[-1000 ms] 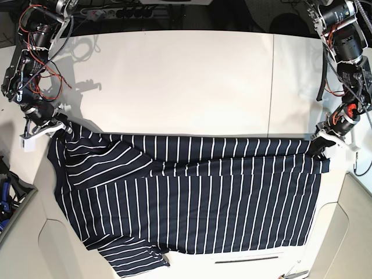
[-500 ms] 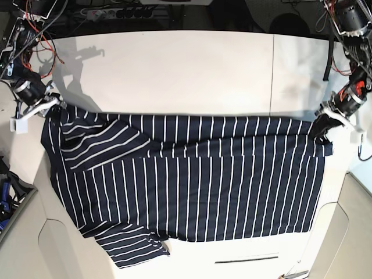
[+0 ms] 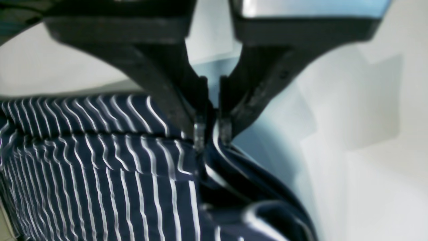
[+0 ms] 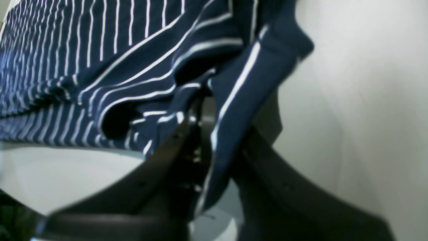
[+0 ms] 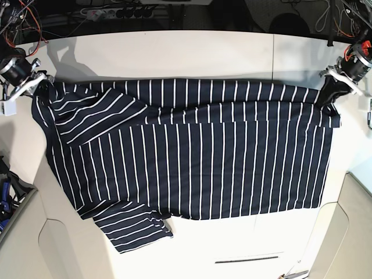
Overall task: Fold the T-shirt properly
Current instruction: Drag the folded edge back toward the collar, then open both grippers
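Note:
The T-shirt's corner in the fingers is well short of the table's edge nearest my base, so my right gripper needs to move it about 5 cm back toward that edge before opening.
The dark navy T-shirt (image 5: 192, 157) with thin white stripes lies spread across the white table (image 5: 174, 55), one sleeve folded in at upper left and one sleeve sticking out at lower left. My left gripper (image 5: 330, 87) is shut on the shirt's far right corner; the left wrist view shows the fabric (image 3: 140, 167) pinched between the black fingertips (image 3: 199, 129). My right gripper (image 5: 36, 84) is shut on the far left corner; the right wrist view shows the cloth (image 4: 230, 87) draped through the fingers (image 4: 187, 134).
A power strip (image 5: 116, 11) and cables lie beyond the table's far edge. Beige panels (image 5: 64, 250) flank the front at left and right (image 5: 357, 232). A thin dark slot (image 5: 247, 258) sits near the front edge. Blue-black items (image 5: 4, 195) lie at the left edge.
Both grippers have pulled the shirt's top edge away from the front, toward the table's far side, and further apart. The shirt now lies higher and flatter on the table.

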You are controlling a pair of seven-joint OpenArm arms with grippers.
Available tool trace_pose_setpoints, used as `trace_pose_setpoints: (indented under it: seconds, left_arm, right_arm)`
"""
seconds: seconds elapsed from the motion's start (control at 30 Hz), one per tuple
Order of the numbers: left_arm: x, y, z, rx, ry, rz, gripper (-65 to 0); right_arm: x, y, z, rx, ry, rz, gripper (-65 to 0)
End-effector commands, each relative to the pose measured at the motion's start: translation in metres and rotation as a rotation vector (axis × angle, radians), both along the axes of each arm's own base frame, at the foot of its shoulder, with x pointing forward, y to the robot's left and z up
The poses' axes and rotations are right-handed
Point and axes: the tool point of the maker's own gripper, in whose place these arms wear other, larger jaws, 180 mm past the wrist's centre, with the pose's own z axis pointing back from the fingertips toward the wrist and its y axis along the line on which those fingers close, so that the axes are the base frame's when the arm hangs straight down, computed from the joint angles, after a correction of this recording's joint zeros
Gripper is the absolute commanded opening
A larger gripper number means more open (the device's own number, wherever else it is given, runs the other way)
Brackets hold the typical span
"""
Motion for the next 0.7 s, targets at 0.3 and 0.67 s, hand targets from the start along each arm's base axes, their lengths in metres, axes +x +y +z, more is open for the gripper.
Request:
trace_pose_setpoints:
  seconds: [0.3,0.67]
  left_arm:
    - [-0.014,-0.013,0.007,0.0,-0.017,-0.019,-65.0]
    - [-0.021,-0.02,0.004,-0.043,0.018,-0.036,-65.0]
  right_arm:
    - [-0.015,-0.039,0.026,0.026,-0.047,-0.106,-65.0]
    - [-0.037,-0.042,0.015,0.023,0.007,-0.115,-65.0]
